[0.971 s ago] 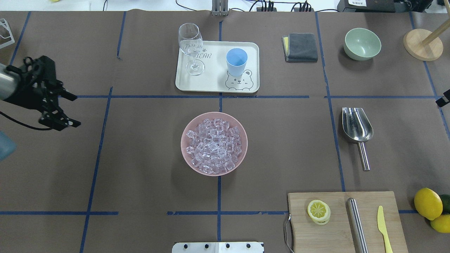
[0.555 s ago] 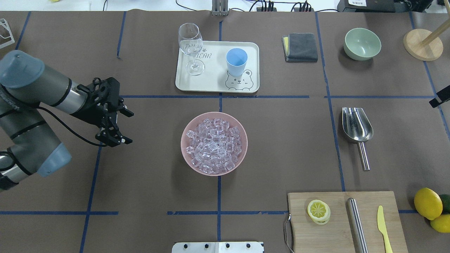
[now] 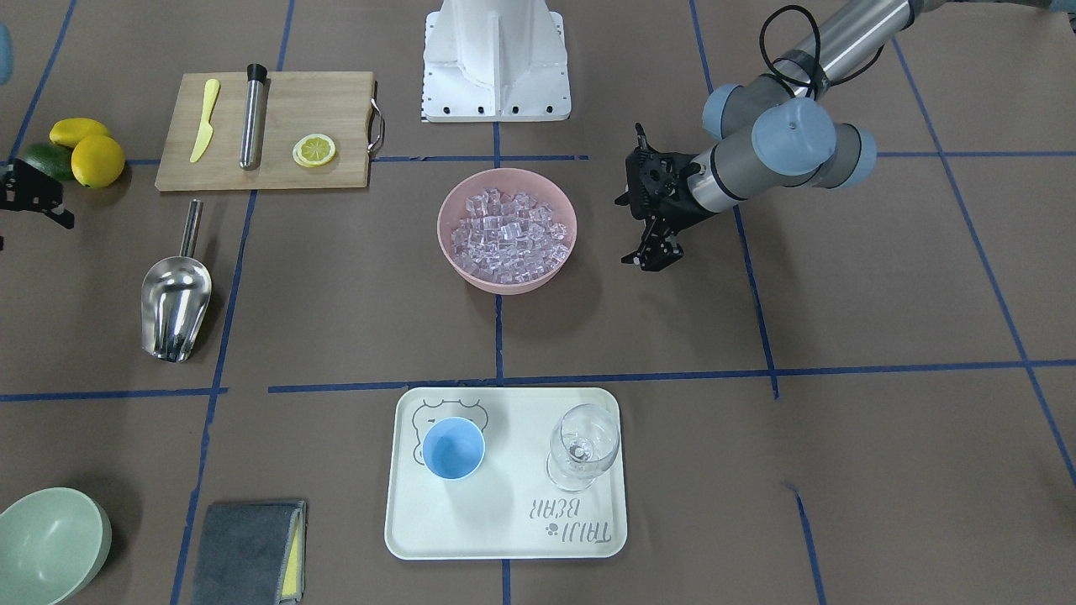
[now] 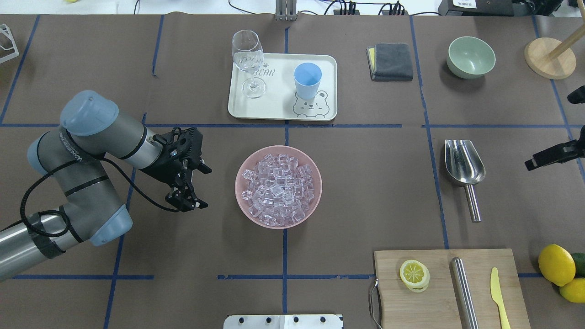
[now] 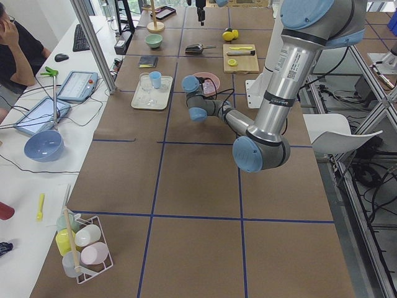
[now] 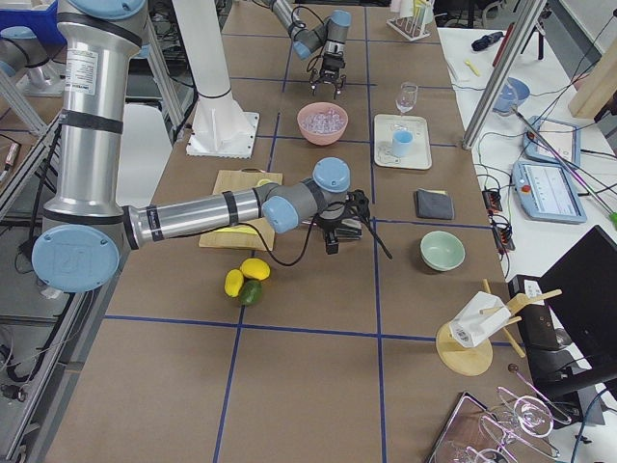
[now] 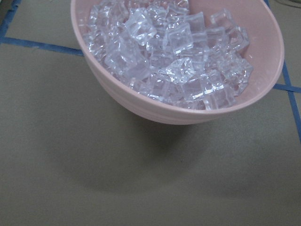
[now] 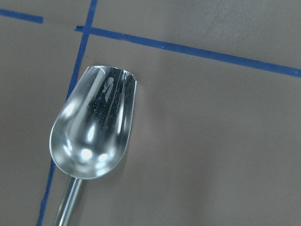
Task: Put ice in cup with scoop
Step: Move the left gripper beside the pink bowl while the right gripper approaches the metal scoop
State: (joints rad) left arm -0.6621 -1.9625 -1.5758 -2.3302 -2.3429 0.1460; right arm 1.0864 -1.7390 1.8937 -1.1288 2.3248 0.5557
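My right gripper should next take the scoop by its thin steel handle (image 3: 191,228), which is slim enough for the fingertips. The scoop's bowl (image 3: 176,307) is wide and rounded.
The ice (image 4: 278,189) is heaped in a pink bowl (image 4: 241,171) at the table's middle; it also shows in the upper half of the left wrist view (image 7: 169,52). The light-blue cup (image 4: 307,80) stands upright and empty on a white tray (image 4: 279,107). The steel scoop (image 4: 464,162) lies flat on the table at the right, handle toward the robot; the right wrist view shows it from above (image 8: 91,141). My left gripper (image 4: 204,188) is open and empty, just left of the bowl. My right gripper (image 4: 548,131) is open and empty, right of the scoop at the view's edge.
A wine glass (image 4: 248,55) shares the tray with the cup. A grey cloth (image 4: 390,61), a green bowl (image 4: 470,57) and a wooden stand (image 4: 548,57) are at the back right. A cutting board (image 4: 438,292) with lemon slice, steel rod and yellow knife sits front right, beside lemons (image 4: 556,264).
My left arm has swung right from the table's left edge to just beside the pink bowl. My right gripper has come further into view toward the scoop.
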